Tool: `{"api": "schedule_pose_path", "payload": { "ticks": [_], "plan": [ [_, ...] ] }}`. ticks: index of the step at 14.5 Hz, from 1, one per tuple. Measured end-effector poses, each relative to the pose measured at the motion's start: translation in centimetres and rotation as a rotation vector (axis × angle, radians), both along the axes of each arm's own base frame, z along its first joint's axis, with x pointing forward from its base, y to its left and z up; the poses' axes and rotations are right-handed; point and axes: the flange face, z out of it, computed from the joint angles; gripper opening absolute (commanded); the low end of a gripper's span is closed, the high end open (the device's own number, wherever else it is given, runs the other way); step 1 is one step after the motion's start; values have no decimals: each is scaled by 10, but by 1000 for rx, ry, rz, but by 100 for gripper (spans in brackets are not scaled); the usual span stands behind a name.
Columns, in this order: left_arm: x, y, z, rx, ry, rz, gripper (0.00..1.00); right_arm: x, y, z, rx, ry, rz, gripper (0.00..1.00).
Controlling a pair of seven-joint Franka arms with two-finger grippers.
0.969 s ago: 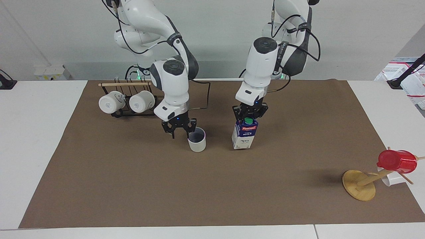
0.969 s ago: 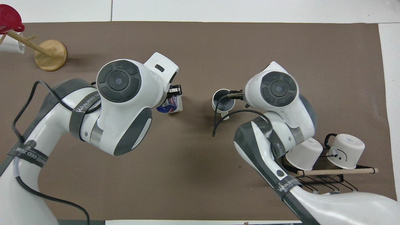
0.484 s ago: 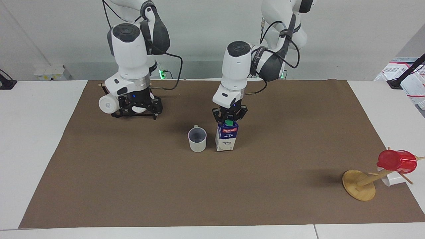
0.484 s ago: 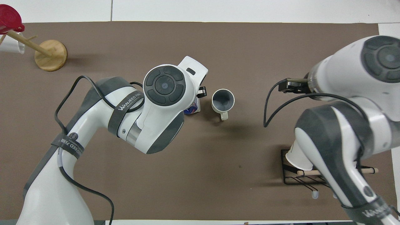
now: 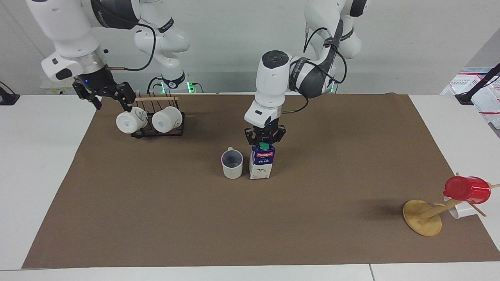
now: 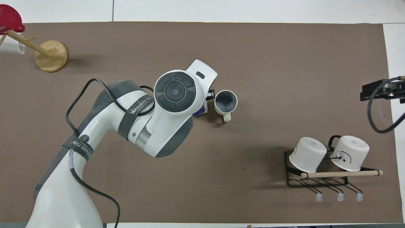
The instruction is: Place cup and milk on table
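The milk's lower corner [image 6: 199, 112] rests on the brown mat beside the cup in the overhead view, so the milk would stay there. My left gripper should release the milk.
The off-white cup [image 5: 232, 164] stands upright on the brown mat [image 5: 250, 230] of the table [image 5: 35, 164], near the middle. The milk [image 5: 261, 164] stands upright right beside it, toward the left arm's end. My left gripper [image 5: 264, 137] is shut on the carton's top, around the green cap. In the overhead view the cup [image 6: 225, 101] shows its grey inside, and the left arm hides the milk [image 6: 201, 111] but for one corner. My right gripper [image 5: 111, 106] is open and empty, raised over the mat's edge by the mug rack; it also shows in the overhead view [image 6: 368, 92].
A black wire rack [image 5: 156, 132] with two round white mugs [image 5: 129, 121] stands near the robots at the right arm's end. A wooden mug tree [image 5: 424, 216] with a red cup [image 5: 466, 189] stands at the left arm's end, farther from the robots.
The right gripper let go of the cup and drew back and up past the rack. The left gripper carried the milk sideways and set it beside the cup.
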Motion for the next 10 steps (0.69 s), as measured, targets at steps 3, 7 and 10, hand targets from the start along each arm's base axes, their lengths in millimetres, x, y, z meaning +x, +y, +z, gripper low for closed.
{"api": "schedule_pose_path", "payload": {
  "ticks": [3,7,10],
  "plan": [
    [-1,-1,0,1,-1,-3,65,6,-2,13,2,13,-6,100],
    [-1,-2,-2,4,1,-5,100,14,5,1,3,34,6,100],
    [-2,-3,-2,3,1,-5,100,14,7,4,3,30,8,100]
  ]
}}
